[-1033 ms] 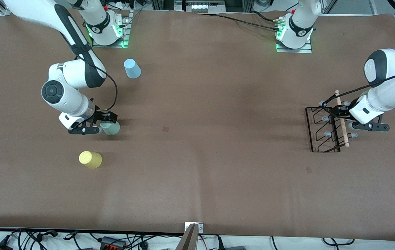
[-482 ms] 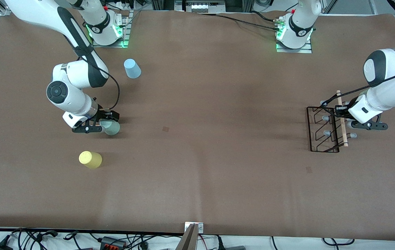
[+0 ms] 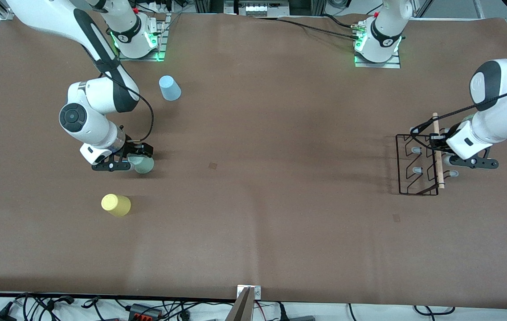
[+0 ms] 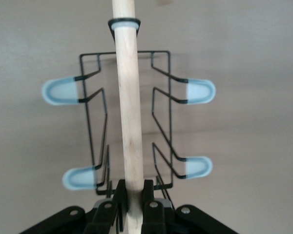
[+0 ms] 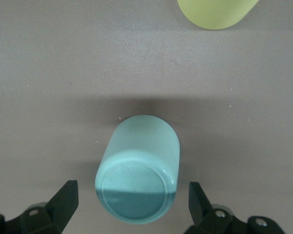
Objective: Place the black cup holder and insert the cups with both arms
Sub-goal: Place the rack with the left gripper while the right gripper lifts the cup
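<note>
I will next use my right gripper to pick up the pale green cup by its closed base end (image 3: pixel 145 165), so its open end stays free to slide onto the black cup holder (image 3: pixel 415 165).
The black cup holder (image 3: pixel 415 165) is at the left arm's end of the table. My left gripper (image 3: pixel 435 143) is shut on its wooden rod (image 4: pixel 128 97); the holder's shadow lies apart from its base. Pale blue prong tips (image 4: pixel 199 91) stick out on both sides of the rod. My right gripper (image 3: pixel 135 159) is open around the pale green cup (image 3: pixel 143 165), which stands mouth-down. In the right wrist view the green cup (image 5: pixel 139 168) sits between the spread fingers (image 5: pixel 64 201), not touched. The yellow cup (image 3: pixel 116 205) stands nearer the front camera, the light blue cup (image 3: pixel 169 88) farther.
The brown table cover (image 3: pixel 262 178) is bare between the cups and the holder. The arm bases (image 3: pixel 376 42) stand along the table's back edge. Cables lie off the table's front edge (image 3: pixel 146 307). The yellow cup's edge shows in the right wrist view (image 5: pixel 215 12).
My right gripper has moved in closer around the green cup. My left gripper has turned the holder's rod straighter and shifted the holder slightly toward the left arm's end.
</note>
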Available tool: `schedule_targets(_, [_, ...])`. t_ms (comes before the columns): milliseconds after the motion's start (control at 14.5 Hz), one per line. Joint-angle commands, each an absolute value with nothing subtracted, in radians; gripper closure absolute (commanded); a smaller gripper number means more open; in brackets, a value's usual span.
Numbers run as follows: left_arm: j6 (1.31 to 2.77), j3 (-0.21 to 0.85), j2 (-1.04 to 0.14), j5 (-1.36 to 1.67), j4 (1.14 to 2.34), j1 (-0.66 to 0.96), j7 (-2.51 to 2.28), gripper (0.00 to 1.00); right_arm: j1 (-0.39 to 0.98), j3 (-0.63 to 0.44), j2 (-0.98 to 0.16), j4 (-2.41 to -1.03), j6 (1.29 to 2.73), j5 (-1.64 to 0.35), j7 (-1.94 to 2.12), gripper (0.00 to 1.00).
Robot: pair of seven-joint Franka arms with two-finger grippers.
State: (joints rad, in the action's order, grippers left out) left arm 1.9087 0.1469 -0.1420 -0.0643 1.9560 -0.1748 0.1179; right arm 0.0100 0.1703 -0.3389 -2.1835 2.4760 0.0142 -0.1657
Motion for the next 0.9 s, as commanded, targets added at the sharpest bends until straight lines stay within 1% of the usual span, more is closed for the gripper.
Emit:
schedule_targets(0, [1.784, 0.311, -0.132, -0.068, 1.832, -0.169, 0.061, 0.99, 0.008, 0.176, -0.337, -2.197, 2.502, 0.005, -0.179, 0.00])
schedule_targets(207, [1.796, 0.466, -0.147, -0.013, 1.824, -0.167, -0.064, 0.99, 0.006, 0.176, -0.339, -2.197, 2.519, 0.005, -0.178, 0.00])
schedule_targets(413, [1.859, 0.609, -0.204, 0.043, 1.812, -0.150, -0.297, 0.99, 0.005, 0.176, -0.347, -2.194, 2.533, 0.006, -0.178, 0.00])
schedule_targets(551, [1.937, 0.666, -0.259, 0.043, 1.809, -0.091, -0.458, 0.99, 0.005, 0.176, -0.350, -2.194, 2.542, 0.006, -0.178, 0.00])
schedule_targets(689, [2.002, 0.667, -0.331, 0.041, 1.773, 0.022, -0.613, 0.99, 0.005, 0.176, -0.353, -2.194, 2.543, 0.006, -0.178, 0.01])
schedule_targets(757, [2.026, 0.666, -0.366, 0.035, 1.747, 0.061, -0.673, 0.99, 0.005, 0.176, -0.353, -2.194, 2.543, 0.006, -0.178, 0.11])
schedule_targets(826, [2.051, 0.666, -0.417, 0.031, 1.706, 0.101, -0.737, 0.99, 0.005, 0.176, -0.353, -2.194, 2.543, 0.006, -0.178, 0.26])
